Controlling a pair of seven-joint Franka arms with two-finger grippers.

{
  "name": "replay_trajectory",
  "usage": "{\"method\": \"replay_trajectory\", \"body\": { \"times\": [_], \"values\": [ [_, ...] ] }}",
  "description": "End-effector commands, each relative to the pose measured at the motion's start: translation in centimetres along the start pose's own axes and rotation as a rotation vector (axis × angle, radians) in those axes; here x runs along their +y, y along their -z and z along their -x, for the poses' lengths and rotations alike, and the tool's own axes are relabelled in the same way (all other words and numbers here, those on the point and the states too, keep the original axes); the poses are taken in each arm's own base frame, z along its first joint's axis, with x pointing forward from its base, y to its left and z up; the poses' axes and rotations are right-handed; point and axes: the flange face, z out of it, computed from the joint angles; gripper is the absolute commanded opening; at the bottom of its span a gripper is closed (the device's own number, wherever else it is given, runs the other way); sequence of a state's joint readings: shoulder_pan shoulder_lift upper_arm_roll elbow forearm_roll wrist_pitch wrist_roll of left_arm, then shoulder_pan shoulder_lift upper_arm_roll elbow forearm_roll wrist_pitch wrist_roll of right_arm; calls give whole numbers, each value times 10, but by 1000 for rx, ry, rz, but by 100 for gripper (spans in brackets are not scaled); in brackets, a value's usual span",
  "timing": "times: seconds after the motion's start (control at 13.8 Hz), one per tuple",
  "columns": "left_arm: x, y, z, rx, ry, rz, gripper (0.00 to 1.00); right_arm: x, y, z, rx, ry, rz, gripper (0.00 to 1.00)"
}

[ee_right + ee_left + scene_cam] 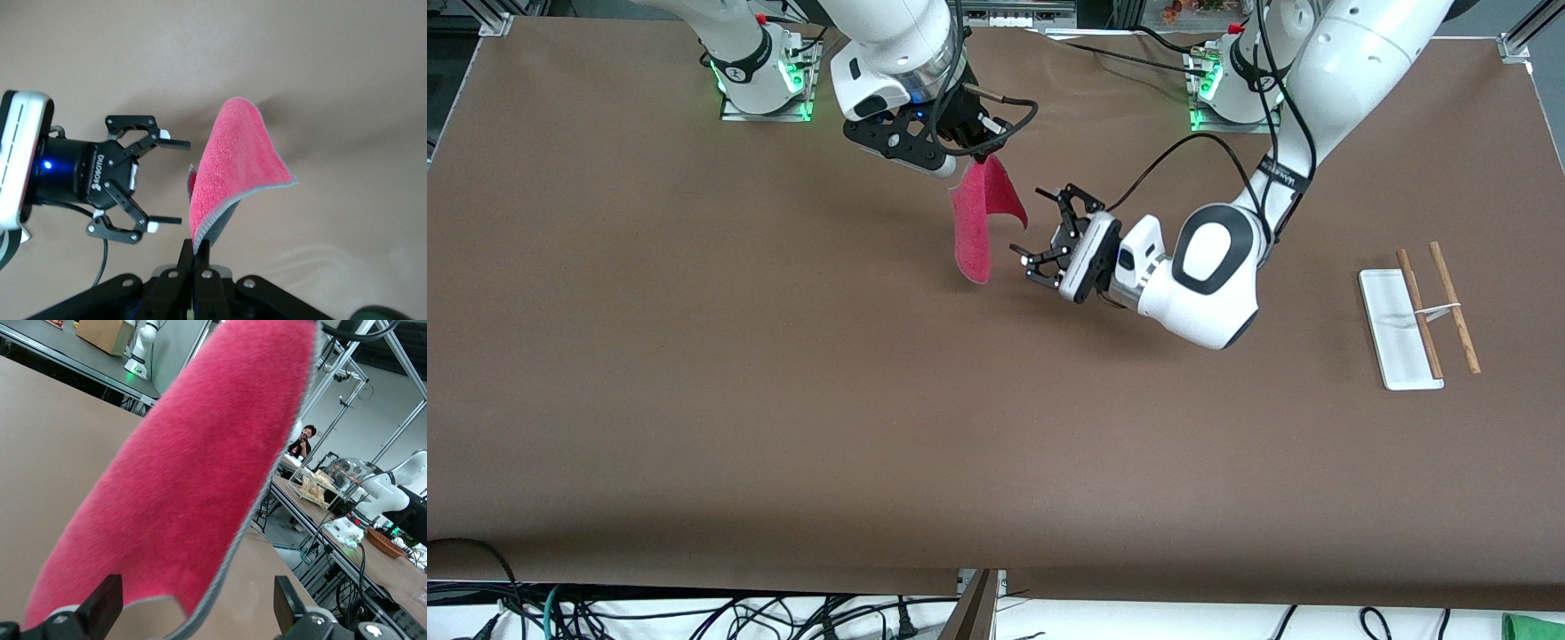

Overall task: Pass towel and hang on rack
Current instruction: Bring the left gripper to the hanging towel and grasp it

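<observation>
My left gripper grabs the towel by its loose hanging end (975,240) next. That passes the towel over to hang on the rack (1421,311).
The pink-red towel (980,220) with a grey stitched border hangs in the air over the table's middle, pinched by a corner in my right gripper (985,156), which is shut on it. In the right wrist view the towel (235,167) droops from the closed fingers (195,257). My left gripper (1042,228) is open, level with the towel's lower part and just beside it, not touching. In the left wrist view the towel (193,473) fills the space in front of the open fingertips (103,607). The rack (1421,311), a white base with two wooden rods, stands toward the left arm's end.
The brown table (783,400) is bare around the arms. The left arm's cable (1183,151) loops above the table near its wrist. Cables lie below the table's front edge (694,613).
</observation>
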State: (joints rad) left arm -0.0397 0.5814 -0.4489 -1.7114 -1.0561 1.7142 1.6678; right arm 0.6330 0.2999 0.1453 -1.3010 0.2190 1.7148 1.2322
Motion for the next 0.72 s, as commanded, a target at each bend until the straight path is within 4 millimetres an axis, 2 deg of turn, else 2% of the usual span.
{"method": "replay_trajectory", "body": {
  "times": [0.0,0.07,0.14,0.29,0.36,0.65],
  "values": [
    [42,-8,-12,-28,-33,-37,95,-4,8,-3,-29,-25,-27,0],
    [44,-10,-18,-32,-69,-45,89,-4,8,-4,-34,-29,-29,0],
    [41,-13,-15,-42,-128,-70,74,-3,10,-5,-41,-34,-36,0],
    [37,-19,-10,-22,-192,-77,20,-1,12,-12,-46,-46,-39,0],
    [36,-20,-7,-18,-190,-77,0,-1,12,-12,-53,-49,-43,0],
    [35,-20,-7,-15,-188,-80,0,-1,13,-13,-59,-52,-44,0]
  ]
}}
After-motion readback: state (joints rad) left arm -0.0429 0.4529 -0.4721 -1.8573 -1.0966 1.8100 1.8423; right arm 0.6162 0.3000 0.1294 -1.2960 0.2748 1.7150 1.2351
